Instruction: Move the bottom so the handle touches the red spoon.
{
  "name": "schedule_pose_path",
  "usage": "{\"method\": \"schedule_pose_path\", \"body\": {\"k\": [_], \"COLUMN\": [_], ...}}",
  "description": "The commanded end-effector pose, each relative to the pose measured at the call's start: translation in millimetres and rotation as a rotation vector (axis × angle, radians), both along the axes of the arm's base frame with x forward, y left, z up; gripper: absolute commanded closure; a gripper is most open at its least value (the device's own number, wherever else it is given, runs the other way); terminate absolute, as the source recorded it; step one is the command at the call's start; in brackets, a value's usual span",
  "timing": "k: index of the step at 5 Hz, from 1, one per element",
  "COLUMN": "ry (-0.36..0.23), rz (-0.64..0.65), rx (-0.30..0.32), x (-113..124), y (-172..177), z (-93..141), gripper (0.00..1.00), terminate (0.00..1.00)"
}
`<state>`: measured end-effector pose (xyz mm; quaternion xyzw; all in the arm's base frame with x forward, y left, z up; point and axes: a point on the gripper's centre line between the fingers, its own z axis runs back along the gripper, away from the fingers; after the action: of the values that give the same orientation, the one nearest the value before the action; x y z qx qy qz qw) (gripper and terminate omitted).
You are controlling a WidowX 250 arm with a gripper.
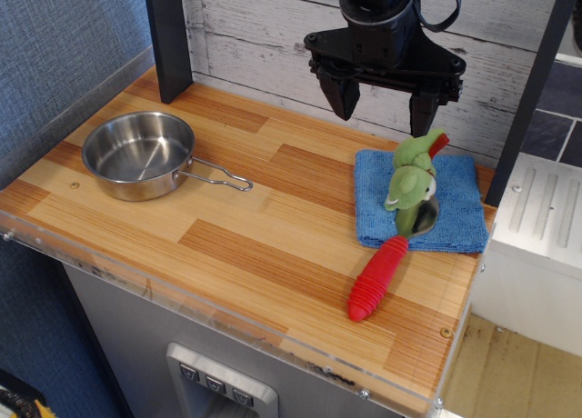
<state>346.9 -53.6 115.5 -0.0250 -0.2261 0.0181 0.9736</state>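
The pan's round body (138,156) is wider than my open fingers, so my gripper will next grab the thin rim (114,179) of the pan's open top to move the pan.
The shiny steel saucepan (138,154) sits on the wooden table at the left. Its thin wire handle (218,175) points right, toward the table's middle. The red spoon (377,278) lies at the right, its ribbed red handle pointing to the front and its metal bowl (425,216) resting on the blue cloth. A wide stretch of table separates the wire handle from the spoon. My gripper (382,104) hangs open and empty above the back of the table, over the far edge of the cloth, well right of the pan.
A blue cloth (418,200) lies at the right with a green plush toy (415,177) with a red tip on it, partly over the spoon's bowl. A dark post (168,36) stands at the back left. A plank wall runs behind.
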Motion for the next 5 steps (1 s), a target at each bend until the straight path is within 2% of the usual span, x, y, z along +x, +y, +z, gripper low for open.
{"method": "schedule_pose_path", "body": {"k": [1, 2, 3, 4, 5], "ry": [0.000, -0.052, -0.076, -0.087, -0.056], "rz": [0.000, -0.047, -0.063, -0.087, -0.150], "rx": [0.000, 0.085, 0.136, 0.173, 0.276], "x": [0, -14, -31, -49, -76], "y": [0, 21, 52, 77, 111], "z": [0, 7, 13, 19, 20], "gripper": [0.00, 0.00, 0.00, 0.00, 0.00], "terminate": [0.00, 0.00, 0.00, 0.00, 0.00]}}
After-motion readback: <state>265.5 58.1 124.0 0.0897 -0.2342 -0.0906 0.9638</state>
